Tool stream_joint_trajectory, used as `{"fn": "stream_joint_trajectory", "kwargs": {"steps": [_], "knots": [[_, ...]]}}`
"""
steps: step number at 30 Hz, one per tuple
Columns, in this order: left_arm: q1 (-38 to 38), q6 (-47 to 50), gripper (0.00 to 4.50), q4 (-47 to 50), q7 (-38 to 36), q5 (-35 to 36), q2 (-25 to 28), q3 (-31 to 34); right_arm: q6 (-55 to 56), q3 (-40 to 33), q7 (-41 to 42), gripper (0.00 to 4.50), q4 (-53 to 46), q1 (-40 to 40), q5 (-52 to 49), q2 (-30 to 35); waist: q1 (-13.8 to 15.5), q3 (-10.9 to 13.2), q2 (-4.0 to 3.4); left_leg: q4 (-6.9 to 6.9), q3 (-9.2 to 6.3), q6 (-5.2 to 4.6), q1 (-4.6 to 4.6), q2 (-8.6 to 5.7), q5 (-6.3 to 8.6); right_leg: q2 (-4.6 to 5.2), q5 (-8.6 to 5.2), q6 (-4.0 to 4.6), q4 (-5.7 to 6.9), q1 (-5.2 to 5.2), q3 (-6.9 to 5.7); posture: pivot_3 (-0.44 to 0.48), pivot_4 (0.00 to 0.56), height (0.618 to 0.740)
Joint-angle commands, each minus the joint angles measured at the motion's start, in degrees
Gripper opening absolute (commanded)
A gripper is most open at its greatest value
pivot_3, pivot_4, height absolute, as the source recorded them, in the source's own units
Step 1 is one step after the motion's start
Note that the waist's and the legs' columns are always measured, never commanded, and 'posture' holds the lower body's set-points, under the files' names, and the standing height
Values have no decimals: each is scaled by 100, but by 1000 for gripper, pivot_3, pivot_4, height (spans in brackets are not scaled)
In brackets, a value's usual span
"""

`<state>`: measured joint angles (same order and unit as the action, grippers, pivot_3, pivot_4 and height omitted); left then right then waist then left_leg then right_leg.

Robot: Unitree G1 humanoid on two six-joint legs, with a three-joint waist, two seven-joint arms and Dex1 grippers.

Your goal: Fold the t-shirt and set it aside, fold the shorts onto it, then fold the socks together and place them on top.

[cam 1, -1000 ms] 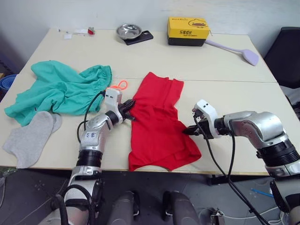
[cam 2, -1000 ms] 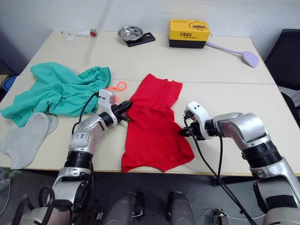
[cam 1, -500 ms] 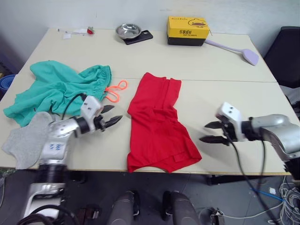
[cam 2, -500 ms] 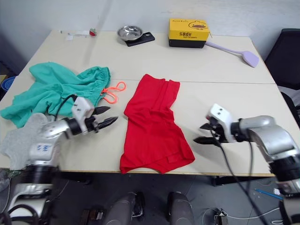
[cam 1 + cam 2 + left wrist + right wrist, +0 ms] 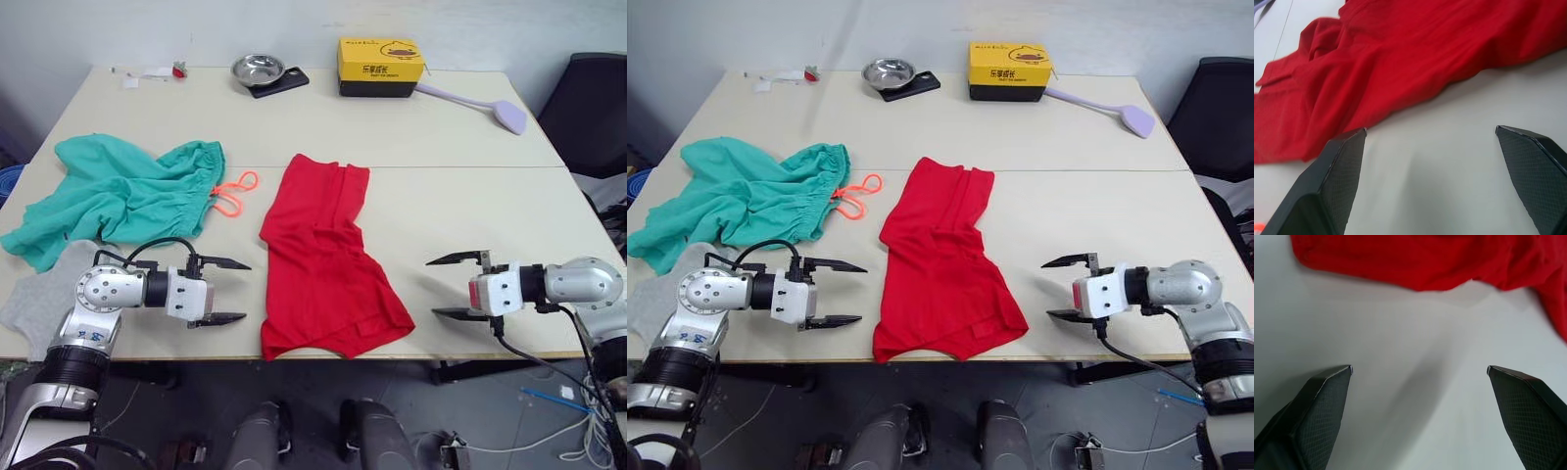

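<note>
The right gripper grabs the red t-shirt by its shoulder corner (image 5: 404,323) beside the collar (image 5: 321,347) next, to fold the t-shirt in half.
The red t-shirt (image 5: 328,259) lies on the table's middle as a long narrow strip, its sides folded in, with rumpled layers at the near end. My left gripper (image 5: 247,291) is open just left of the shirt's near part, not touching it. On the shirt's other side, farther off, my right gripper (image 5: 431,288) is open too. Both wrist views look across bare tabletop at the shirt's edge (image 5: 1400,63) (image 5: 1425,259). The teal shorts (image 5: 122,196) lie crumpled at the left with the orange drawstring (image 5: 235,191) trailing out. A grey sock (image 5: 29,304) shows at the front left, partly behind my left arm.
At the back stand a steel bowl (image 5: 258,69) on a dark pad, a yellow box (image 5: 380,65) and a lilac paddle (image 5: 495,110). Small bits lie at the back left corner (image 5: 157,73). A black chair (image 5: 588,98) stands beyond the table's right side.
Both grippers were shut at the shirt's side edges; they have let go, opened wide and drawn back outward to either side. The shirt stays folded in place.
</note>
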<state>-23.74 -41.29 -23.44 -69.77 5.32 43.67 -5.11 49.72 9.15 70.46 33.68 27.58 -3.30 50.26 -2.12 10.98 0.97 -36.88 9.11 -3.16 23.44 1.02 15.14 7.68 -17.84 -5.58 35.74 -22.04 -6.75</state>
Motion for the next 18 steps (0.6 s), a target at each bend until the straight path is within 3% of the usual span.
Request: {"fn": "stream_joint_trajectory", "kwargs": {"steps": [1,6,15,18], "knots": [[-19,-262,4454,-134,-277,-75,-164,-459,572,412,-11,4500,324,120,367,-383,-27,-1,-2,13,-1,4,-29,0,4,0,-1,1,-10,30,1,0,150,740],[-209,-377,4454,-77,-466,53,-463,-790,640,719,185,4500,201,299,216,-791,-51,-8,-9,34,-3,7,-55,1,4,0,-3,6,-15,46,4,0,150,740],[-315,-231,4454,-33,-569,184,-702,-1024,373,1040,545,4500,-374,259,-246,-961,-31,-9,-11,33,-7,-2,-54,0,5,2,-6,10,-12,47,-2,0,150,740],[-248,-88,3822,43,-653,303,-718,-1068,305,1079,530,4121,-471,260,-284,-1026,-29,-9,-11,32,-9,-3,-54,0,6,2,-6,10,-12,47,-3,0,150,740]]}}
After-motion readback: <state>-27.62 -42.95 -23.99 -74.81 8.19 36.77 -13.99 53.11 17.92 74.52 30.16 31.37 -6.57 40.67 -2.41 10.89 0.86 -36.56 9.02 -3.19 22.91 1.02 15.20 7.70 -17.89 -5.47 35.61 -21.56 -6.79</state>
